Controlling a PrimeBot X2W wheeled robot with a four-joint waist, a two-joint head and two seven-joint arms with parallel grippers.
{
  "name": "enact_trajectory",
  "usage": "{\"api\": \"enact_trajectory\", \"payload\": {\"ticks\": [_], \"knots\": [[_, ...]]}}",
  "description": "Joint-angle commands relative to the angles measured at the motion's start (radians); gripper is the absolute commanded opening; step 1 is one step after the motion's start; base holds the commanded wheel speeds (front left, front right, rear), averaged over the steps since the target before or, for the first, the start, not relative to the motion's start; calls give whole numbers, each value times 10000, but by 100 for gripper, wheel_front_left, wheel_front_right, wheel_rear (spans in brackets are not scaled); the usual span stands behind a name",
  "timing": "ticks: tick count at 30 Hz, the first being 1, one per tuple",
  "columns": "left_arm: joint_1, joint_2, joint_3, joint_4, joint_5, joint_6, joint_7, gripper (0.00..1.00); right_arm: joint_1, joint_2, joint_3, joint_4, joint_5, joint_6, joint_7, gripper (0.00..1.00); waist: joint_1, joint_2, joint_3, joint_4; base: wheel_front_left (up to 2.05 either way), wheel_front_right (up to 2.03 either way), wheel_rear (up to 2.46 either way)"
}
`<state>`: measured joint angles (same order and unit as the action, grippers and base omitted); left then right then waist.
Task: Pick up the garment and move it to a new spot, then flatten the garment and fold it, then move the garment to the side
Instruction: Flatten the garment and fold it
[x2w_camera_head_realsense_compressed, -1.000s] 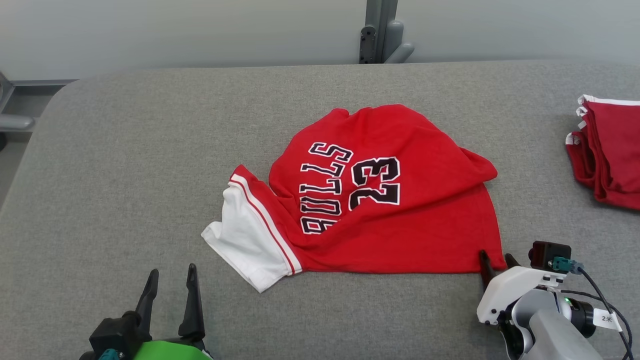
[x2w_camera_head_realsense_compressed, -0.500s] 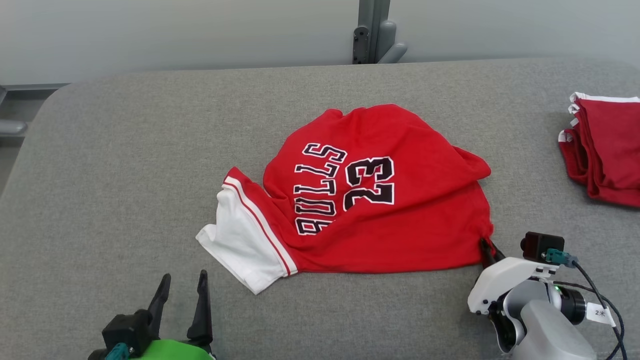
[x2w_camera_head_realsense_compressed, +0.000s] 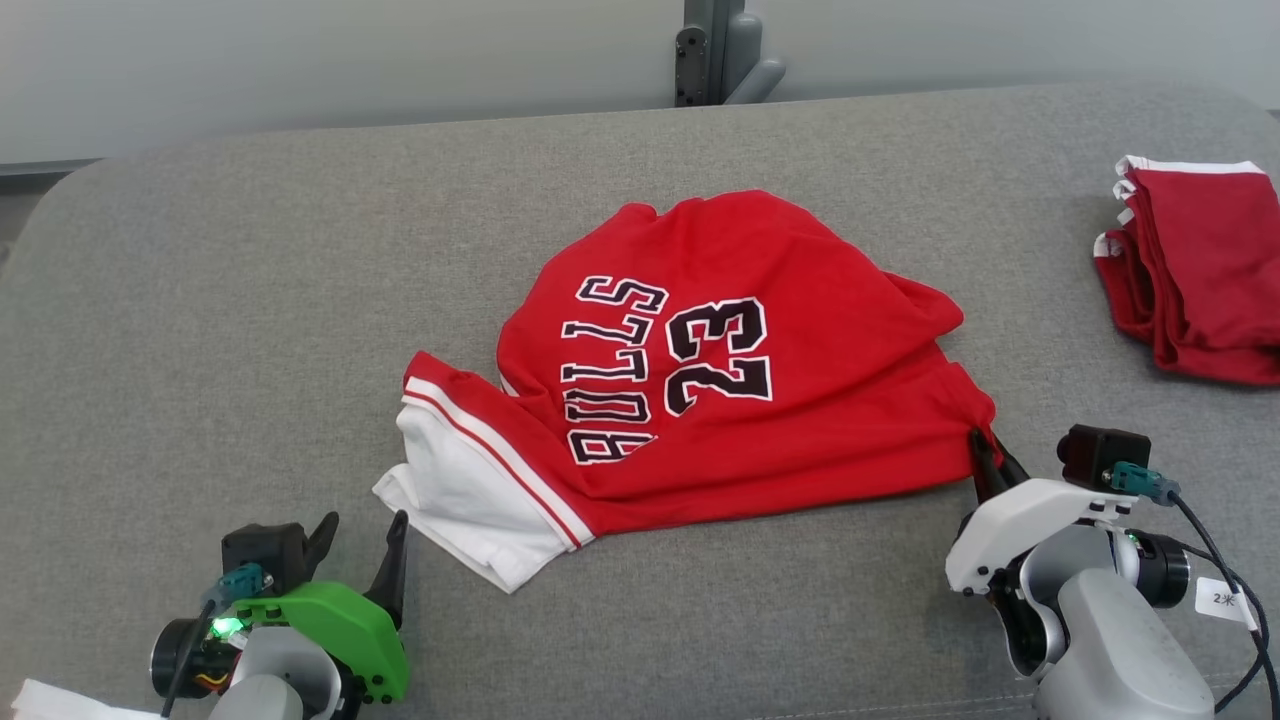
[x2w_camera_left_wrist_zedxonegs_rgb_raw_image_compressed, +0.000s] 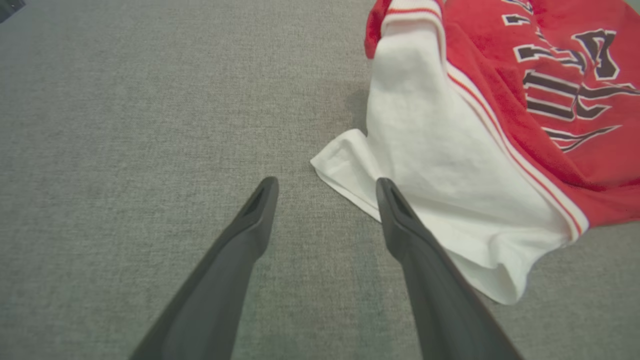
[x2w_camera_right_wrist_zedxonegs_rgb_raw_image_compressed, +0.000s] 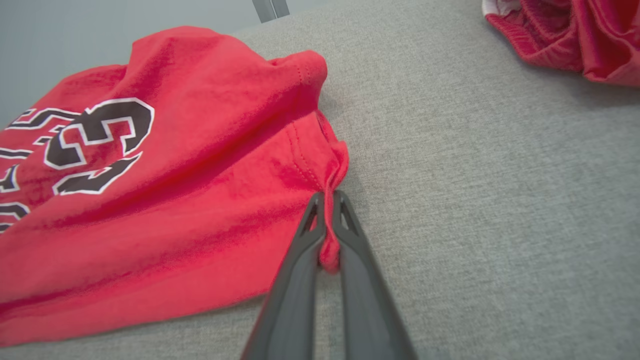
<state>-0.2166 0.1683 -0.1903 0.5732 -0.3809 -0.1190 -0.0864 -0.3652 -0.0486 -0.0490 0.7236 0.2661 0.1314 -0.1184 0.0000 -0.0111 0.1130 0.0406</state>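
Next, the left gripper grabs the jersey by its white sleeve end (x2w_camera_head_realsense_compressed: 468, 546), so that the jersey's red body (x2w_camera_head_realsense_compressed: 828, 360) can be spread flat between it and the right gripper, which holds the hem.
The garment (x2w_camera_head_realsense_compressed: 700, 380) is a red jersey with "BULLS 23" in black and a white sleeve at its left end, lying crumpled on the grey padded table (x2w_camera_head_realsense_compressed: 250, 300). My right gripper (x2w_camera_head_realsense_compressed: 985, 450) is shut on the garment's near right corner; in the right wrist view red cloth (x2w_camera_right_wrist_zedxonegs_rgb_raw_image_compressed: 327, 250) is pinched between the two dark fingers (x2w_camera_right_wrist_zedxonegs_rgb_raw_image_compressed: 300, 270). My left gripper (x2w_camera_head_realsense_compressed: 360, 545) stands open just left of the white sleeve (x2w_camera_left_wrist_zedxonegs_rgb_raw_image_compressed: 440, 165); its right finger (x2w_camera_left_wrist_zedxonegs_rgb_raw_image_compressed: 410, 240) overlaps the sleeve's edge in the left wrist view and nothing lies between the fingers.
A second pile of folded red cloth (x2w_camera_head_realsense_compressed: 1195, 260) with white trim lies at the table's right edge, also in the right wrist view (x2w_camera_right_wrist_zedxonegs_rgb_raw_image_compressed: 570, 35). A grey post (x2w_camera_head_realsense_compressed: 715, 50) rises behind the table's far edge. Bare grey padding stretches to the left.
My right gripper has shut on the garment's corner and pulled it slightly up off the table. My left gripper has come forward toward the white sleeve. The camera has shifted too.
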Motion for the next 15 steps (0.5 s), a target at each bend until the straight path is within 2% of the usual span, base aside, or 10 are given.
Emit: {"api": "enact_trajectory", "payload": {"ticks": [1, 14, 15], "knots": [[-362, 156, -103, 345, 135, -28, -13, 100, 154, -39, 43, -175, 44, -16, 88, 0, 0, 111, 148, -132, 0, 0, 0], [-1852, 73, -718, 2620, -248, -111, -553, 100, 522, -39, 117, -1315, 154, -17, 528, 0, 0, 111, 445, -291, 0, 0, 0], [-1932, 76, -794, 2731, -296, -114, -582, 95, 535, -39, 121, -1372, 161, -17, 539, 0, 0, 111, 457, -294, 0, 0, 0]]}}
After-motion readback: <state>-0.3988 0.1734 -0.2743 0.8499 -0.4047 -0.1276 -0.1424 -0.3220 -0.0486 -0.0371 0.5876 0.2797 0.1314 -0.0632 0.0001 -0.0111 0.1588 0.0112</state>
